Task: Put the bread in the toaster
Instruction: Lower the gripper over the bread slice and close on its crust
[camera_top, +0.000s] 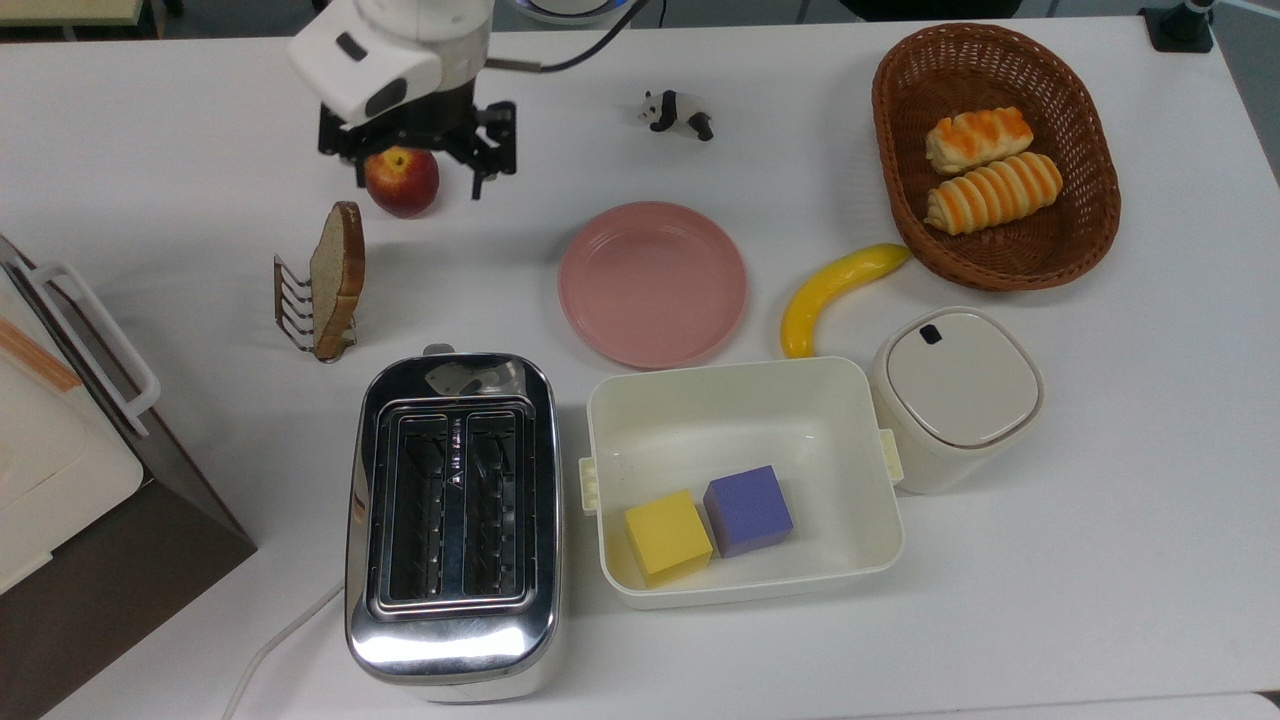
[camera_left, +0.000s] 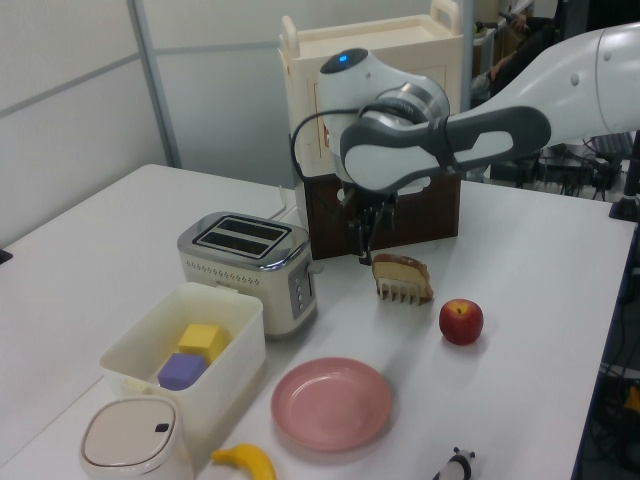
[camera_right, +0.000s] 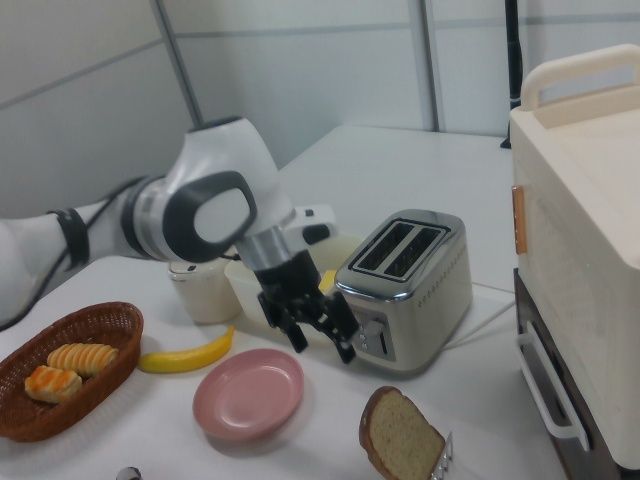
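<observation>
The lower part of the bread has to stay free to go into the toaster (camera_left: 243, 238), so the robot's gripper should grab the bread by its top edge (camera_left: 402, 260) next.
The bread (camera_top: 338, 270) is a tan slice with a brown crust, standing on edge in a small wire rack (camera_top: 292, 303) beyond the toaster in the top view. The chrome two-slot toaster (camera_top: 452, 520) stands at the front, both slots empty. My gripper (camera_top: 418, 187) is open and holds nothing. In the top view it hovers over the red apple (camera_top: 405, 187), up and to the right of the bread. The left view has my gripper (camera_left: 364, 252) just above and left of the bread (camera_left: 400, 268). In the right view the gripper (camera_right: 322, 344) hangs just left of the toaster (camera_right: 410, 275), up and to the left of the bread (camera_right: 400, 435).
A pink plate (camera_top: 652, 283) lies right of the bread. A cream tub (camera_top: 740, 366) with a yellow and a purple cube sits beside the toaster. A banana (camera_top: 835, 290), white canister (camera_top: 955, 395), roll basket (camera_top: 1000, 278), panda figure (camera_top: 677, 110) and handled white box (camera_top: 60, 400) stand around.
</observation>
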